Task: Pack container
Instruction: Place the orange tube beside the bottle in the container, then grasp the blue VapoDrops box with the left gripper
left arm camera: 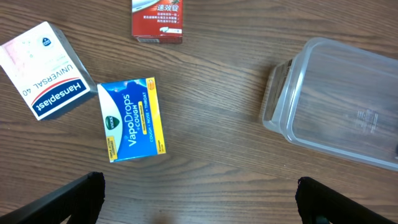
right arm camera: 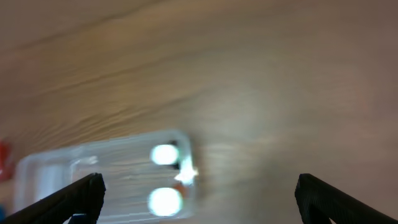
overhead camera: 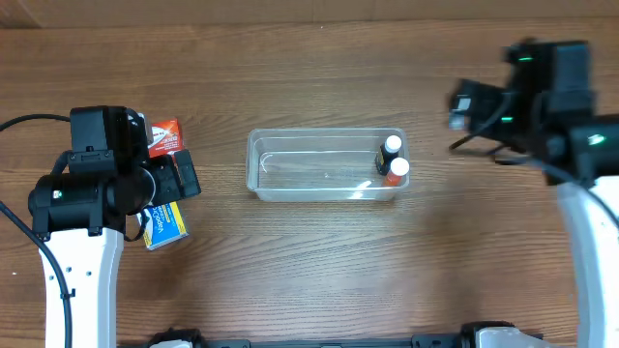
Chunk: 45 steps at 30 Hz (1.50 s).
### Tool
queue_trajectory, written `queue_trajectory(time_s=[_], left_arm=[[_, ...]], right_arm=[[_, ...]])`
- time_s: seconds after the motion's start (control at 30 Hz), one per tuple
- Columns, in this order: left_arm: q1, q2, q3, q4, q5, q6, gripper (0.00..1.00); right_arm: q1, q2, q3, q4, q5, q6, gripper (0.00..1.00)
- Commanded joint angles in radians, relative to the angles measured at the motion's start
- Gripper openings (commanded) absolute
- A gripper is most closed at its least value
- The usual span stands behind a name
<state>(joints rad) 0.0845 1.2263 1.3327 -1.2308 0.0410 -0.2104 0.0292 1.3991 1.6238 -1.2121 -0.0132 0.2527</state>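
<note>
The VapoDrops box (left arm camera: 132, 119) should be grabbed next by its long sides with my left gripper, so its short ends stay free to go into the container.
The clear plastic container (overhead camera: 324, 133) sits mid-table, with two white-capped bottles (overhead camera: 392, 145) (overhead camera: 397, 168) standing at its right end. My left gripper (overhead camera: 186, 176) is open and empty, left of the container, above the wood. In the left wrist view my open fingers (left arm camera: 199, 199) frame bare table; a blue-yellow VapoDrops box (left arm camera: 132, 119), a Hansaplast box (left arm camera: 43, 71) and a red box (left arm camera: 157, 20) lie ahead, with the container (left arm camera: 277, 99) to the right. My right gripper (overhead camera: 466, 101) is open, empty and raised right of the container. Its view is blurred, showing the container (right arm camera: 50, 168) and bottle caps (right arm camera: 164, 154).
In the overhead view the red box (overhead camera: 166, 136) and the VapoDrops box (overhead camera: 166, 224) lie by the left arm; the Hansaplast box is hidden under it. Bare wood surrounds the container.
</note>
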Motion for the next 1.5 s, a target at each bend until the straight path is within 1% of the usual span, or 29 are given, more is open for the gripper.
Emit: queue_trajectory(time_s=[0.0, 0.07, 0.1, 0.13, 0.3, 0.43, 0.63, 0.8, 0.97, 1.03, 1.17, 1.3, 1.47], left_arm=[[-0.006, 0.000, 0.022, -0.007, -0.007, 0.008, 1.00], [-0.005, 0.000, 0.023, -0.031, -0.038, -0.023, 1.00], [-0.004, 0.000, 0.023, -0.051, -0.089, -0.060, 1.00], [0.001, 0.000, 0.023, -0.062, -0.116, -0.078, 1.00], [0.092, 0.032, 0.018, -0.082, -0.118, -0.130, 1.00], [0.146, 0.162, 0.000, -0.075, -0.119, -0.127, 1.00], [0.153, 0.416, -0.018, -0.032, -0.119, -0.145, 1.00], [0.166, 0.531, -0.055, 0.023, -0.119, -0.141, 1.00], [0.204, 0.581, -0.170, 0.143, -0.137, -0.096, 1.00], [0.211, 0.592, -0.205, 0.199, -0.137, -0.055, 1.00], [0.209, 0.623, -0.220, 0.284, -0.097, -0.013, 1.00], [0.209, 0.657, -0.220, 0.320, -0.096, -0.010, 1.00], [0.209, 0.665, -0.220, 0.321, -0.096, -0.011, 1.00]], right_arm=[[-0.170, 0.008, -0.042, -0.059, -0.066, 0.006, 1.00], [-0.270, -0.011, -0.103, -0.069, -0.128, 0.008, 1.00], [-0.312, -0.016, -0.147, -0.078, -0.116, 0.009, 1.00], [-0.330, -0.015, -0.180, -0.080, -0.115, 0.009, 1.00], [-0.339, 0.001, -0.301, -0.045, -0.104, 0.009, 1.00], [-0.338, 0.017, -0.312, -0.042, -0.105, 0.009, 1.00], [-0.338, 0.017, -0.312, -0.039, -0.116, 0.008, 1.00], [-0.338, 0.017, -0.312, -0.038, -0.116, 0.008, 1.00], [-0.338, 0.017, -0.312, -0.038, -0.117, 0.008, 1.00], [-0.338, 0.017, -0.312, -0.038, -0.122, 0.008, 1.00], [-0.338, 0.017, -0.312, -0.038, -0.123, 0.008, 1.00], [-0.338, 0.017, -0.312, -0.038, -0.123, 0.008, 1.00], [-0.338, 0.017, -0.312, -0.038, -0.123, 0.008, 1.00]])
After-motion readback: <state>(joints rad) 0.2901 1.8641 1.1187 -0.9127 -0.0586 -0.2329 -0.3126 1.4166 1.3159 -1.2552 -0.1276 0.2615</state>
